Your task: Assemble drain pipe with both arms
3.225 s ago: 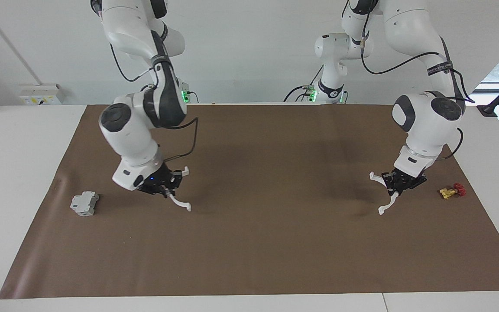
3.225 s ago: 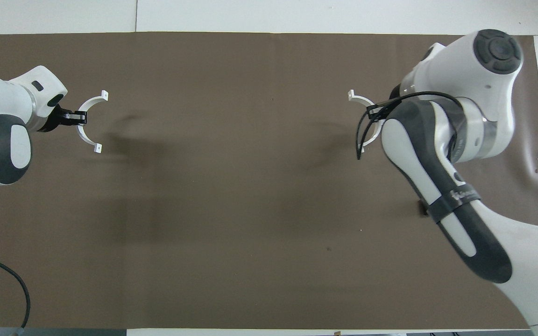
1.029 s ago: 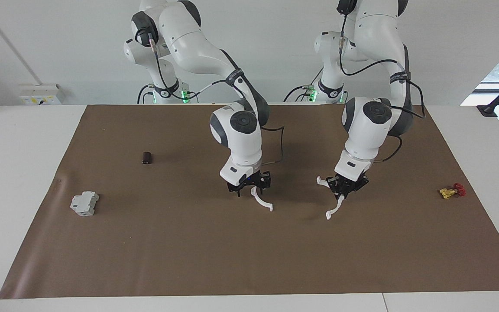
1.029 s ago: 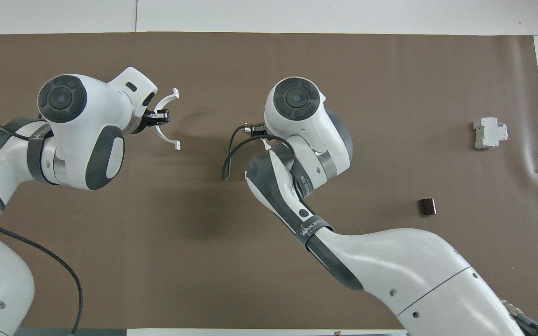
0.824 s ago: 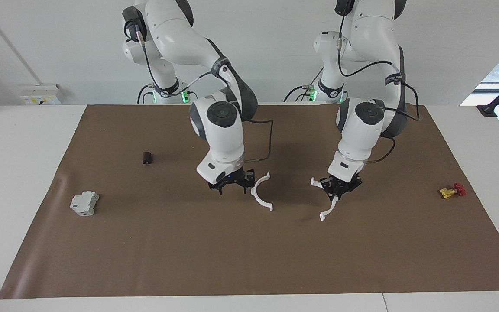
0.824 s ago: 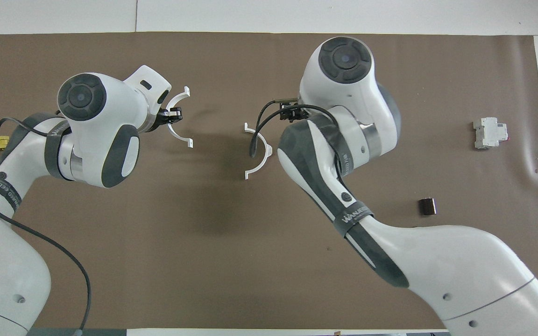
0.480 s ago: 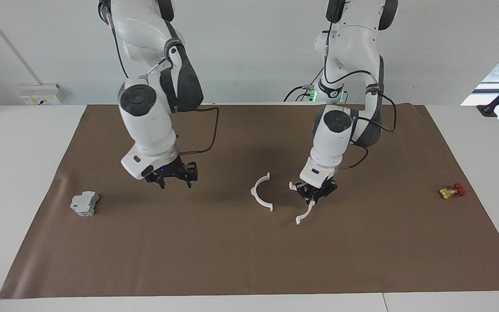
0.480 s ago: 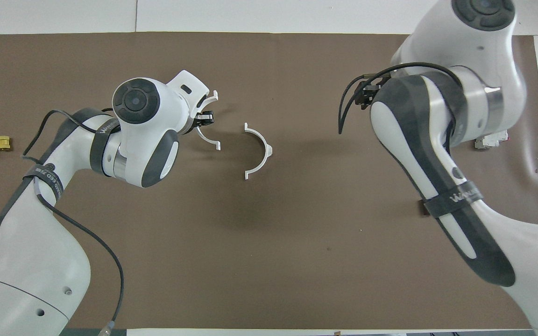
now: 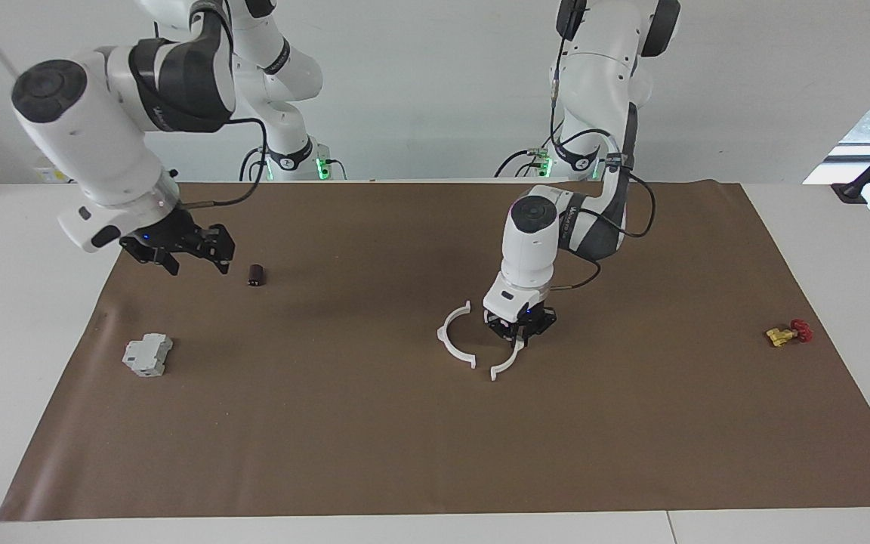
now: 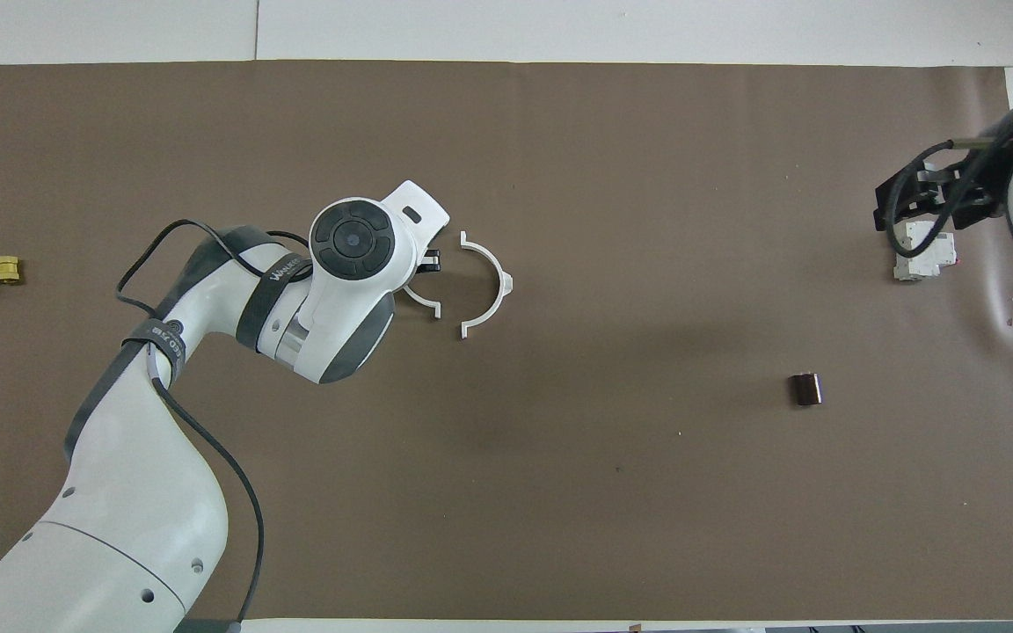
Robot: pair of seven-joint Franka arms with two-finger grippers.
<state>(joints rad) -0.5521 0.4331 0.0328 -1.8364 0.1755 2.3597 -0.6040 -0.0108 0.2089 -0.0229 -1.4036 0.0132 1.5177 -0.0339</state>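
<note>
My left gripper should shift the held arc about 4 cm toward the lying arc before releasing it: the held arc's tab (image 10: 436, 310) sits offset from the lying arc's tab (image 10: 465, 331).
One white half-circle arc (image 9: 451, 344) of the drain pipe lies flat in the middle of the brown mat (image 9: 435, 453); it also shows in the overhead view (image 10: 491, 268). My left gripper (image 9: 519, 332) is shut on the other white arc (image 9: 509, 364) and holds it low, right beside the lying arc, open sides facing each other. A small gap shows between their nearest end tabs. In the overhead view the left gripper (image 10: 430, 261) and its arc (image 10: 419, 299) are partly covered by the arm's wrist. My right gripper (image 9: 197, 258) is open and empty, raised over its own end of the mat.
A grey boxy block (image 9: 147, 355) lies at the right arm's end of the mat, under the right gripper (image 10: 929, 198) in the overhead view. A small dark cylinder (image 9: 256, 275) lies nearer to the robots. A yellow-and-red valve (image 9: 786, 332) lies at the left arm's end.
The right gripper let go of its arc in the middle of the mat and swung up and away to its own end. The left gripper carried its arc down beside the lying one.
</note>
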